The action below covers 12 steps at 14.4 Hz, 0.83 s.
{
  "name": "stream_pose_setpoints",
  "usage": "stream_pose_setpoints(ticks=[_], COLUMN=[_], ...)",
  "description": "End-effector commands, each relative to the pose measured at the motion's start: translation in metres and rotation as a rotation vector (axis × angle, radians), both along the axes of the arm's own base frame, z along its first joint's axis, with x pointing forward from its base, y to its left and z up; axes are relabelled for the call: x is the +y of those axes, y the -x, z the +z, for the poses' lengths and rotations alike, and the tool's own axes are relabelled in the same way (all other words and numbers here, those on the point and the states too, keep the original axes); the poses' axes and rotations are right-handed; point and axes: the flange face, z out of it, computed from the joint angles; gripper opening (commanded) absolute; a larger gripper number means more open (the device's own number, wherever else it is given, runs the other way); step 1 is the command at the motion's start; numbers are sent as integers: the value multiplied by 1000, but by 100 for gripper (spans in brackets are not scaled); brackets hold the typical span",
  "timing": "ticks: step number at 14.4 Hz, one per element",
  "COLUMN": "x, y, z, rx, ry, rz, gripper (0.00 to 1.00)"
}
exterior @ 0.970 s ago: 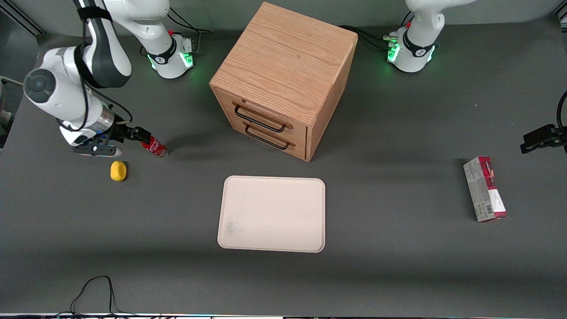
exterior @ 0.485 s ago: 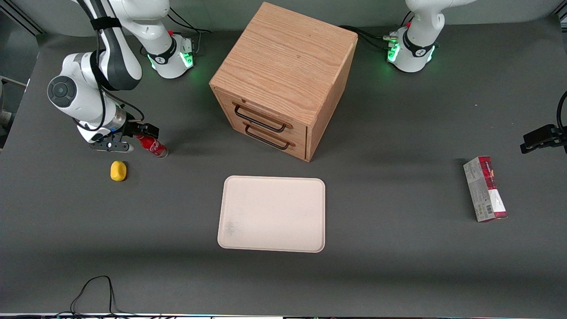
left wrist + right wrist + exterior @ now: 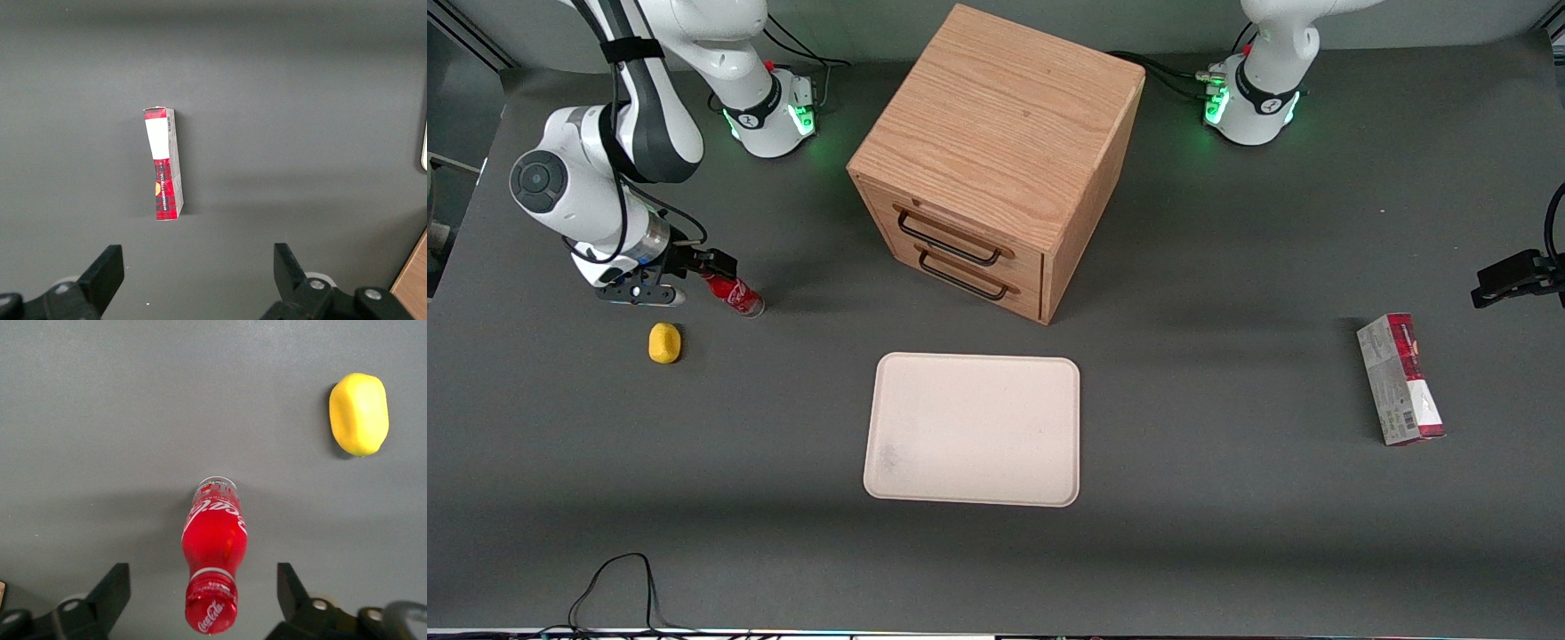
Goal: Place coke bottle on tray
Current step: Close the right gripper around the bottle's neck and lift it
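Note:
I should carry the coke bottle onto the tray, so I need to grab it by its red cap [image 3: 211,603] with my right gripper next.
The coke bottle [image 3: 735,294] is a small red bottle with a red cap and white script, standing upright on the dark table toward the working arm's end. My right gripper [image 3: 713,266] hovers just above it and is open. In the right wrist view the gripper [image 3: 203,590] has its black fingers [image 3: 112,592] spread wide on either side of the bottle [image 3: 214,540], clear of the cap and not touching it. The cream-beige tray [image 3: 973,429] lies flat in front of the cabinet's drawers, with nothing on it.
A wooden two-drawer cabinet [image 3: 996,160] stands at the table's middle. A yellow lemon [image 3: 664,343] lies near the bottle, nearer the front camera, and shows too in the right wrist view as the lemon [image 3: 359,414]. A red-and-grey carton [image 3: 1400,379] lies toward the parked arm's end.
The right arm's wrist has shifted toward the cabinet and lowered, bringing the open gripper over the bottle's cap. The bottle has stayed where it was.

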Motion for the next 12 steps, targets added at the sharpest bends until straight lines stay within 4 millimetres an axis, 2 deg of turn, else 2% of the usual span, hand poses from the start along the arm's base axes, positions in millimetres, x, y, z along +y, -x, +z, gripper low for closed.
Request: stream_pose_setpoints(ticks=[1, 5, 7, 9, 10, 12], x=[-2, -2, -2, -1, -1, -1], y=[5, 8, 8, 8, 8, 8], z=[-1, -8, -13, -13, -13, -13], rx=[-13, -4, 8, 8, 8, 10], ry=[-2, -3, -3, -3, 1, 6], rz=[18, 16, 19, 22, 26, 32], gripper=[63, 37, 28, 4, 0, 0])
